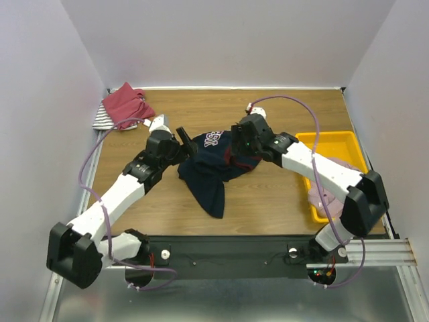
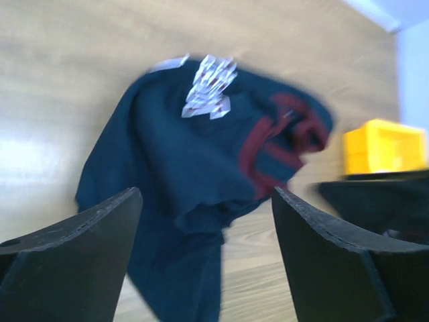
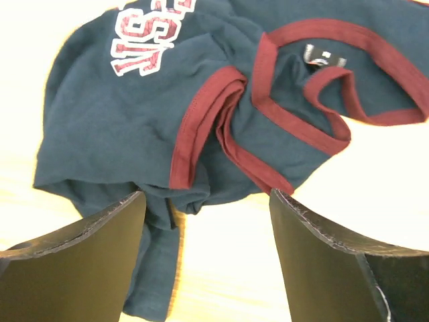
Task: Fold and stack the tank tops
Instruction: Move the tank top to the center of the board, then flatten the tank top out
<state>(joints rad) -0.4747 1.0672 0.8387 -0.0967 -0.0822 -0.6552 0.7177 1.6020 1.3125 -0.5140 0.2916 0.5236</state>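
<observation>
My right gripper should next take the navy tank top by its maroon-trimmed edge (image 1: pixel 229 158) (image 3: pixel 188 152). Then it can open the crumpled body of the tank top flat for folding.
The navy tank top (image 1: pixel 213 166) with maroon trim and white print lies crumpled in the middle of the table, a long tail trailing toward the near edge. My left gripper (image 1: pixel 184 142) hovers at its left edge, open; in the left wrist view the navy tank top (image 2: pixel 194 154) lies just past the left gripper (image 2: pixel 206 196), nothing between the fingers. My right gripper (image 1: pixel 242 149) is over its right side, open. The right gripper (image 3: pixel 206 198) stands above the navy tank top (image 3: pixel 134 114) near its maroon trim (image 3: pixel 201 114), gripping nothing.
A red tank top (image 1: pixel 127 102) lies on a black-white striped one (image 1: pixel 100 121) at the back left corner. A yellow tray (image 1: pixel 335 137) sits at the right, with a pale pink tank top (image 1: pixel 327 196) at its near end. White walls close in three sides.
</observation>
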